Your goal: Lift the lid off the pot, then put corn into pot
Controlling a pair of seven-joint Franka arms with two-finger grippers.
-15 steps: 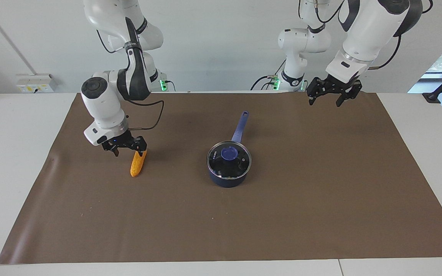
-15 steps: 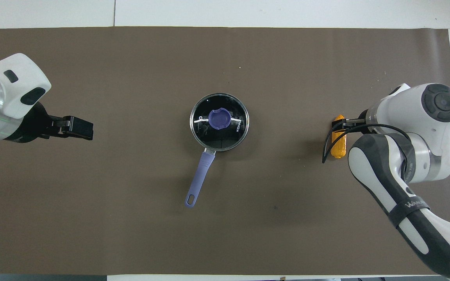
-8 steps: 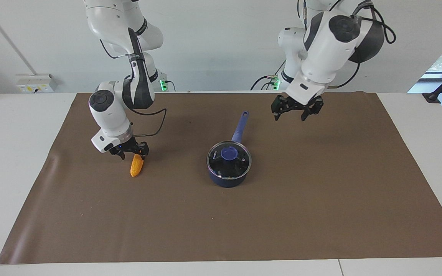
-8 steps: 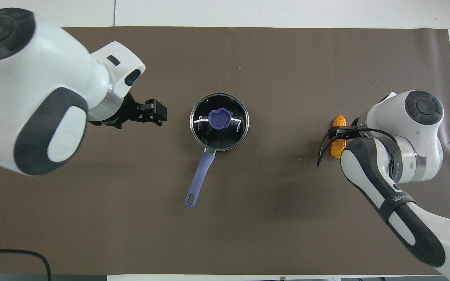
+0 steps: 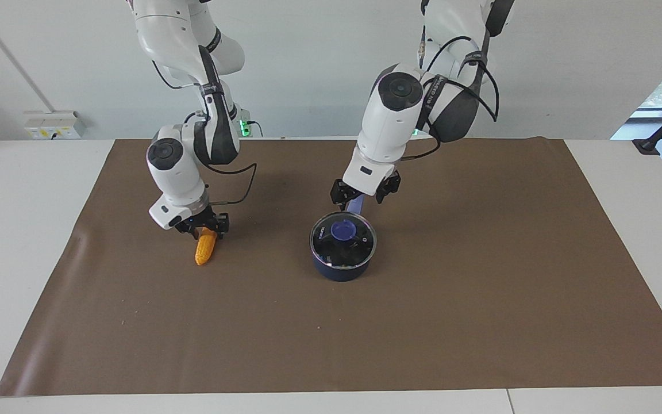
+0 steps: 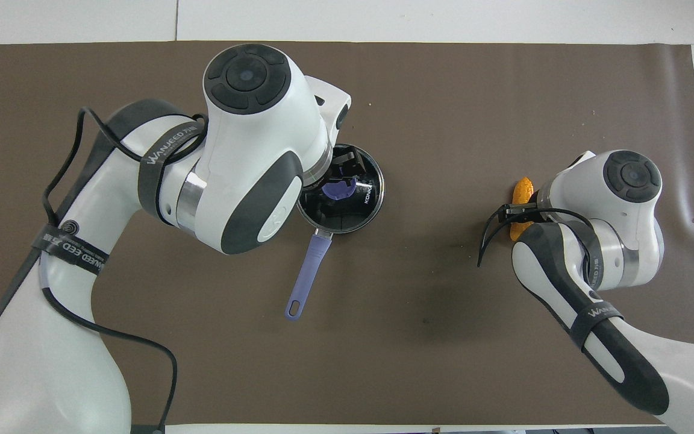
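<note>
The left gripper will grab the lid by the narrow blue knob at its centre (image 6: 339,190) next, because the glass lid spreads wide across the whole pot.
The navy pot (image 5: 342,265) stands mid-mat with the glass lid (image 5: 360,244) on it and the blue knob (image 5: 343,230) at the lid's centre. Its handle (image 6: 308,271) points toward the robots. My left gripper (image 5: 362,197) is open and hangs above the middle of the lid, near the knob, not touching. In the overhead view the left gripper (image 6: 342,169) covers part of the lid (image 6: 359,205). The yellow corn (image 5: 205,247) lies on the mat toward the right arm's end. My right gripper (image 5: 206,226) is open, low over the corn's middle, a finger on each side. In the overhead view the corn shows on both sides of the gripper.
A brown mat (image 5: 480,287) covers most of the white table (image 5: 20,230). Nothing else lies on it. The left arm's wrist and forearm (image 6: 244,150) hang over the mat beside the pot.
My left arm has swung in from its end of the table to over the pot. My right gripper has come down closer around the corn. Pot, lid and corn have not moved.
</note>
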